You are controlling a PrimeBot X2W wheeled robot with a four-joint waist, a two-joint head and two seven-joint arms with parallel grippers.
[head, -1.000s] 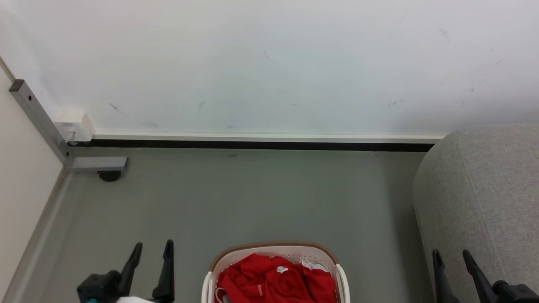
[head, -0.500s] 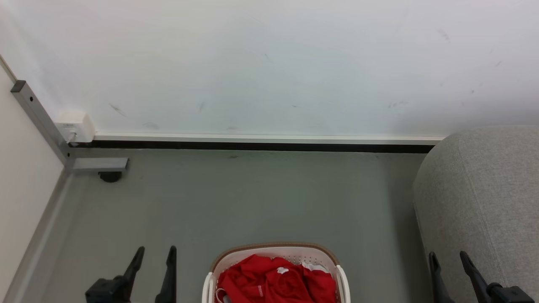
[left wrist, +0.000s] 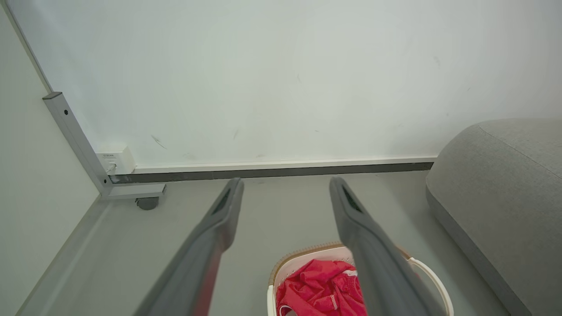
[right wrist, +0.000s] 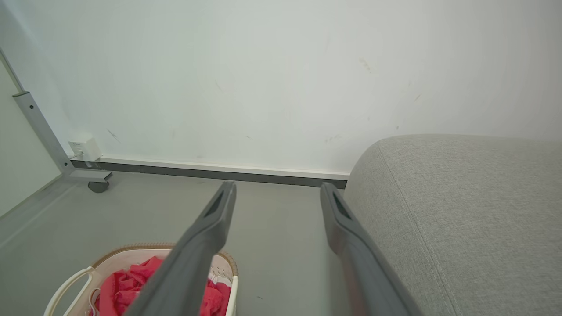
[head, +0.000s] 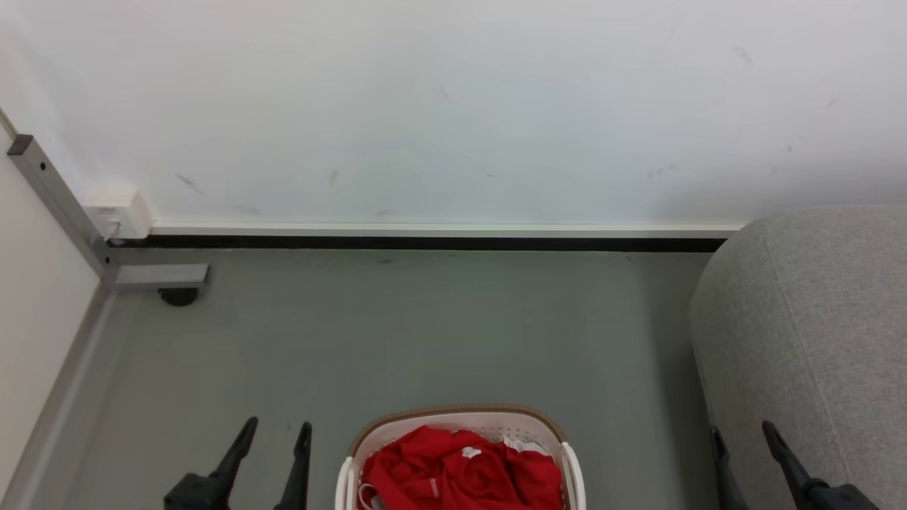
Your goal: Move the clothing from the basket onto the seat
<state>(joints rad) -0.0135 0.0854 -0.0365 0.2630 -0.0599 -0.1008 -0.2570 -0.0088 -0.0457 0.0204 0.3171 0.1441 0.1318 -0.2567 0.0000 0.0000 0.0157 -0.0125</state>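
Note:
My left gripper is about to grab the red clothing by its white-trimmed part, so that it can move out of the basket and onto the seat.
Bright red clothing with a bit of white trim lies bunched in the cream basket with a brown rim, at the bottom middle of the head view. The grey sofa seat rises at the right. My left gripper hangs open over the floor left of the basket, nothing between its fingers. My right gripper stands open beside the sofa's rounded edge. In the left wrist view the clothing and basket lie below the open fingers. The right wrist view shows the basket, the clothing and the sofa.
A white wall with a black-and-white skirting strip closes the far side. At the left stand a pale panel, a grey metal frame leg on a caster, and a white wall box. Grey floor spreads between them.
Both grippers have shifted: the left one moved right and lower toward the basket, the right one moved slightly left. The head view has also shifted a little.

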